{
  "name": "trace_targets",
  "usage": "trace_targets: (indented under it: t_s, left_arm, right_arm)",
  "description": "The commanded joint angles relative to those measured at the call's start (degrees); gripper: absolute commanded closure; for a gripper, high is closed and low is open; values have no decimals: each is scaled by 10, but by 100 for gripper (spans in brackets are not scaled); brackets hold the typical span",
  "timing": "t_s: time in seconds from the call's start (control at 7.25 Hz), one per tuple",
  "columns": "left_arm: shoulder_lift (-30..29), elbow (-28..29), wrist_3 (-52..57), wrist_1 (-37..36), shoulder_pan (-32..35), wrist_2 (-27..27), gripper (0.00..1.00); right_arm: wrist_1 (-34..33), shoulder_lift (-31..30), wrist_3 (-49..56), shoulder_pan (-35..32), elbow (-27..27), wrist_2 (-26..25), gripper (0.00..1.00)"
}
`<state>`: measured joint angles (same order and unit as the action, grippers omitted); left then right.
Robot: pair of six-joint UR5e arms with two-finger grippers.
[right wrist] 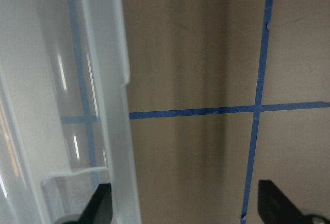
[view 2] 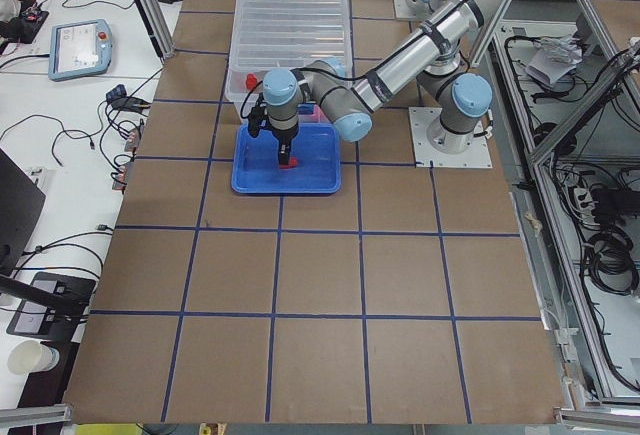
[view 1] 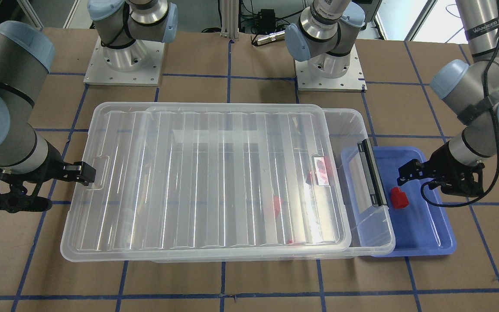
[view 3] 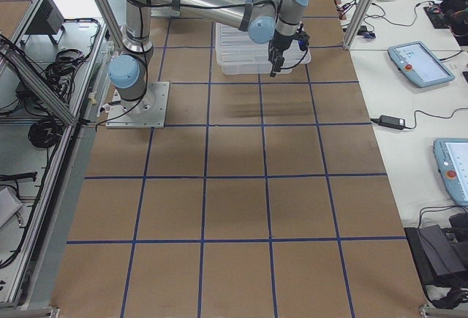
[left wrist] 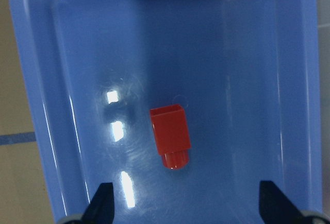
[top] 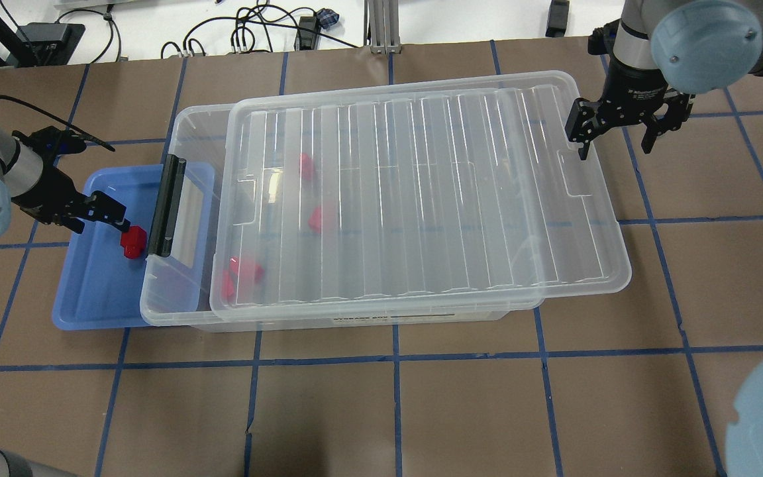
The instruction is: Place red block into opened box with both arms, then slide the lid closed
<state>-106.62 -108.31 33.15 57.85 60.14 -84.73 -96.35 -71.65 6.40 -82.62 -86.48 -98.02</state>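
The red block needs to go into the opened box (view 1: 351, 182), so I need to pick it up by its square body (view 1: 399, 199) with my left gripper next.
One red block (left wrist: 170, 136) lies in the blue tray (left wrist: 67, 110), also seen at red block (top: 133, 240) and red block (view 1: 399, 198). My left gripper (top: 100, 215) hovers open just above it, fingertips (left wrist: 103, 203) spread wide with nothing between them. The clear box (top: 176, 311) lies across the table with its black latch end over the tray. The ribbed lid (top: 421, 185) rests on it, shifted toward my right arm, so the latch end is uncovered. My right gripper (top: 615, 132) stands open at the lid's far short edge (right wrist: 111, 131), one finger beside that edge.
Several other red blocks (top: 318, 217) show through the lid inside the box. The box's latch bar (view 1: 371, 171) sits between the tray's block and the open gap. Both arm bases (view 1: 124, 65) stand behind the box. Brown table with blue tape lines all around.
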Motion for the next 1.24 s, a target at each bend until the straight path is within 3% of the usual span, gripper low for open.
trace_targets:
  t_s: [0.0,0.55,0.83,1.1]
  left_arm:
    - [-21,-16,-56,-44,1,-2,0]
    - [-61,-29,-79,-111,4,-2,0]
    - [-67,-29,-101,-113,9,-1,7]
    - [-70,-30,-102,-111,13,-2,39]
  right_arm:
    - [-9,-1,27,21,0,-2,0]
    - [-14,0,67,37,0,-27,0]
    - [-29,0,77,45,0,-45,0]
    - [-31,0,114,65,0,-48,0]
